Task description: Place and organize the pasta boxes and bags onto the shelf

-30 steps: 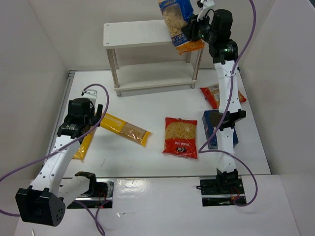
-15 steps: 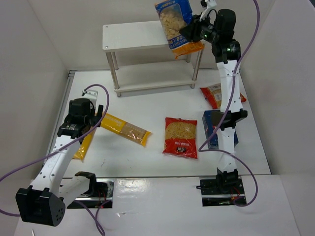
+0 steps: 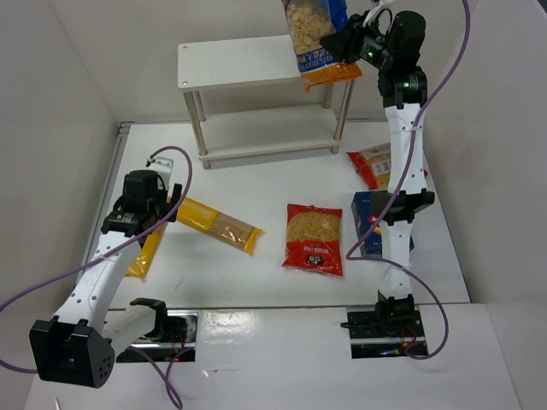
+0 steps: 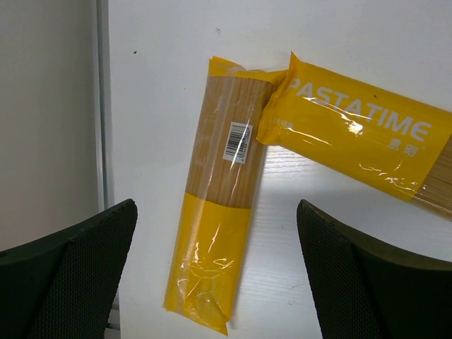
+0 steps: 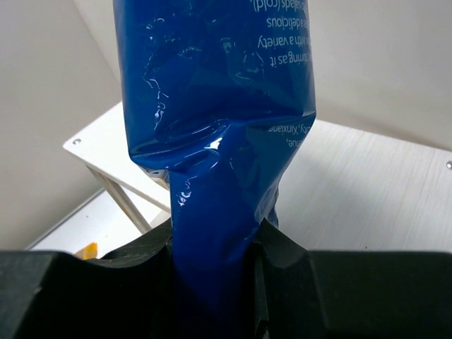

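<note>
The orange end of the pasta bag [image 3: 318, 38] is past the shelf's edge. My right gripper needs to stay closed on the bag and move about 6 cm outward and about 2 cm down before letting go, because if it opened now, the bag would fall and could tip off.
My right gripper [image 3: 346, 44] is shut on the blue-and-orange pasta bag [image 3: 318, 38] and holds it high over the right end of the white shelf [image 3: 231, 60]. In the right wrist view the bag [image 5: 219, 141] is pinched between my fingers [image 5: 282, 254], above the shelf top [image 5: 367, 191]. My left gripper [image 3: 158, 209] is open and empty above a yellow spaghetti packet [image 4: 219, 205]. A second spaghetti packet [image 4: 360, 134] overlaps its far end and shows from above too [image 3: 218, 224]. A red windowed bag [image 3: 314, 238], another red bag [image 3: 373, 164] and the dark blue box [image 3: 373, 224] lie on the table.
The shelf's lower tier [image 3: 269, 132] carries nothing, and its silver legs [image 3: 198, 126] stand on the table. White walls close in on the left, back and right. A raised table edge strip [image 4: 102, 106] runs just left of the near spaghetti packet.
My right gripper has lifted the blue-and-orange bag higher and a little right over the shelf's right end. My left arm has shifted only slightly.
</note>
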You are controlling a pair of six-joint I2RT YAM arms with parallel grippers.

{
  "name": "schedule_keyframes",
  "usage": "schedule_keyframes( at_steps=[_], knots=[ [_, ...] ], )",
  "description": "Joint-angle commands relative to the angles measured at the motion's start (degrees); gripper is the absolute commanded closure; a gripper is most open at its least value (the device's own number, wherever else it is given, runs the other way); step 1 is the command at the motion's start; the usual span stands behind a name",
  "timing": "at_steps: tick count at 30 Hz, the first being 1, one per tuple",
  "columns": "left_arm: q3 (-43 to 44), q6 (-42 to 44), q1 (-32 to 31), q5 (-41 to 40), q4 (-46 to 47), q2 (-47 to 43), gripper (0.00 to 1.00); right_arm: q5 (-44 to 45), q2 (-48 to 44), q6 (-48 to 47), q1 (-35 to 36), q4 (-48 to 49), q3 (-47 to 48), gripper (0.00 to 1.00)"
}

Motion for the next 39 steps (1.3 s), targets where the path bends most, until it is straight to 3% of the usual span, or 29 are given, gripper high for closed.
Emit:
schedule_keyframes(
  at_steps=[1,20,26,29,30,37,39],
  knots=[
    [-0.3,1.1,1.0,2.5,0.5,-0.1,0.01,-3.2,-1.7,4.4,-0.3,15.5,1.8,1.0],
    [-0.3,2.1,2.6,4.7,-0.6,0.4,0.01,3.4,6.3,1.6,1.3,20.7,1.8,0.99],
    [-0.3,2.6,3.1,5.7,-0.6,0.4,0.01,5.8,7.4,1.1,1.3,20.7,1.8,0.86],
    [-0.3,2.6,3.1,5.7,-0.6,0.4,0.01,7.2,8.0,0.6,1.3,21.2,1.8,0.92],
    [-0.3,2.6,3.1,5.7,-0.6,0.4,0.01,7.2,8.0,1.4,1.3,21.2,1.8,1.0],
    [-0.3,2.6,3.1,6.3,-0.6,0.4,0.01,5.4,8.0,3.9,1.3,21.7,1.8,0.99],
    [-0.3,2.6,3.1,6.3,-0.6,0.4,0.01,6.5,8.5,3.4,1.3,21.7,1.8,0.92]
  ],
)
